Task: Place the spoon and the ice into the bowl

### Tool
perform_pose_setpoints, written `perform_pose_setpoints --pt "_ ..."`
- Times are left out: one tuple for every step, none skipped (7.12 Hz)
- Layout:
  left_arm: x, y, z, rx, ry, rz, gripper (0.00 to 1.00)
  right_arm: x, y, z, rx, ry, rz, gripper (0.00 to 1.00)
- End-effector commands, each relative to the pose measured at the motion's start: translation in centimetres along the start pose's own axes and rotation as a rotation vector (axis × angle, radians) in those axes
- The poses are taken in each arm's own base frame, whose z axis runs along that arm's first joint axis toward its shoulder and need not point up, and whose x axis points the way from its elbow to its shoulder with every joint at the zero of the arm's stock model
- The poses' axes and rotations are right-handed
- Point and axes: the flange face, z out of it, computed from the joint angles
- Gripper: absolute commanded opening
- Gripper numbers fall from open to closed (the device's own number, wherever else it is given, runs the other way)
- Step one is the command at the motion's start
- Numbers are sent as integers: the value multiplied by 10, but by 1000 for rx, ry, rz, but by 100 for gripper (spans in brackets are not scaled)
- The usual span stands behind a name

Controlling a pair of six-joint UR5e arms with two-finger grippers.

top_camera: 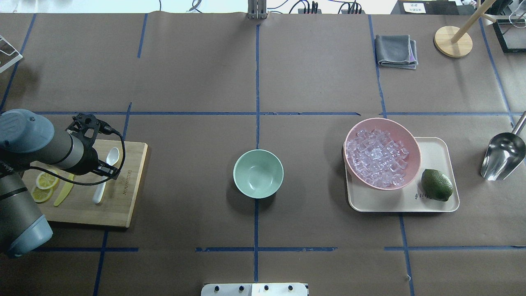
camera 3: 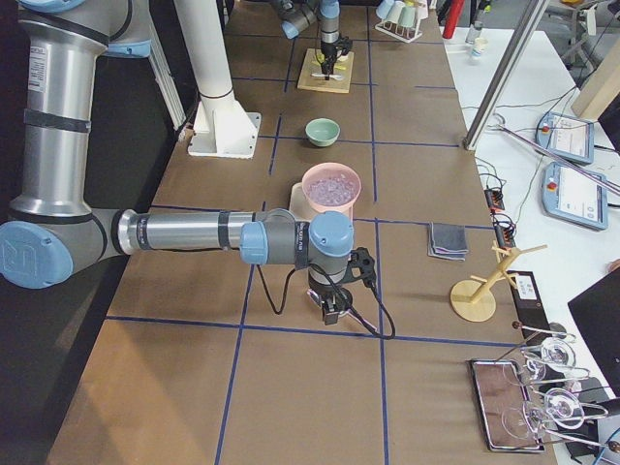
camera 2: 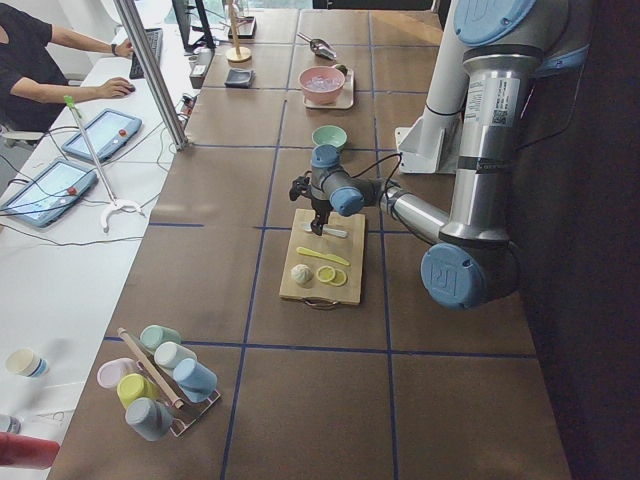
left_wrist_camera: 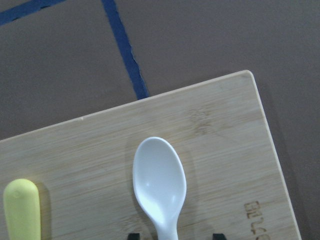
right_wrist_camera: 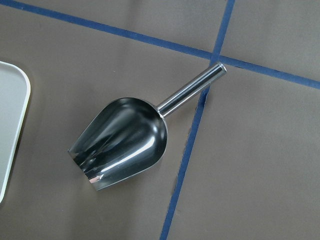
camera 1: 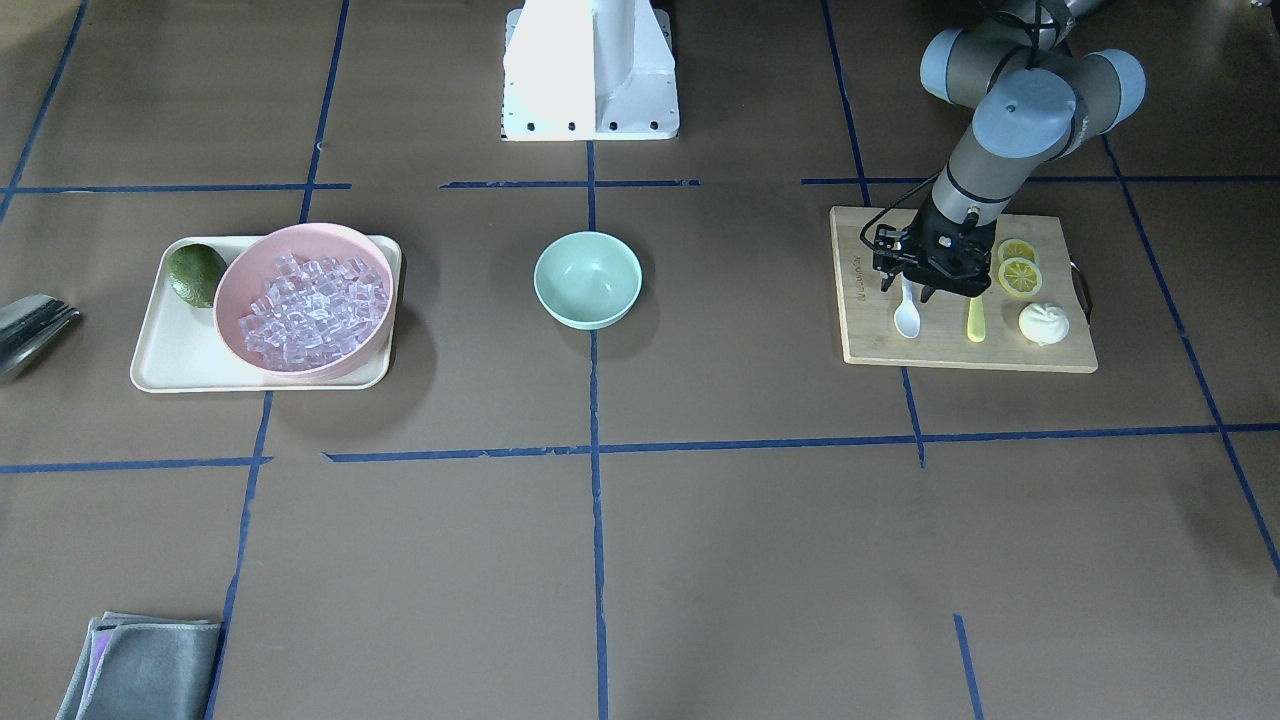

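Note:
My left gripper takes the white spoon by its handle [left_wrist_camera: 169, 233] next, to place the spoon in the mint-green bowl.
The white spoon [camera 1: 907, 318] lies on the wooden cutting board [camera 1: 960, 352], its scoop toward the board's far edge. My left gripper [camera 1: 906, 292] is open and low over the spoon's handle. In the left wrist view the spoon [left_wrist_camera: 159, 185] runs down between the two fingertips at the bottom edge. The mint-green bowl [camera 1: 588, 278] stands empty at the table's middle [top_camera: 258, 173]. The ice [top_camera: 376, 158] fills a pink bowl [top_camera: 382, 120]. My right gripper [camera 3: 329, 315] hovers over the table near a metal scoop [right_wrist_camera: 122, 142]; I cannot tell whether it is open or shut.
A yellow-green knife [camera 1: 976, 320], lemon slices [camera 1: 1018, 270] and a white bun [camera 1: 1043, 323] share the board. The pink bowl and an avocado [top_camera: 437, 184] sit on a cream tray [top_camera: 435, 144]. A grey cloth [top_camera: 396, 50] lies far back.

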Motion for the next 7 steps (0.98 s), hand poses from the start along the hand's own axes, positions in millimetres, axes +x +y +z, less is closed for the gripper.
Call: perform_pose_setpoints --pt "0 0 1 -1 -1 1 47 0 0 0 -1 0 -1 100" --pt "-1 2 1 -10 5 -1 44 0 -1 -1 1 0 -1 100" --pt "-2 3 1 -14 8 0 41 0 -1 -1 1 0 -1 100" --pt "-1 3 1 -16 12 -1 30 0 -1 -1 1 0 -1 100" --pt "-2 2 0 -16 13 -2 8 -1 -1 0 0 0 -2 100" --pt "-2 3 1 -18 11 -3 0 0 -1 -1 1 0 1 100" --pt "-2 3 1 -18 11 -5 0 0 -1 0 0 0 2 100"
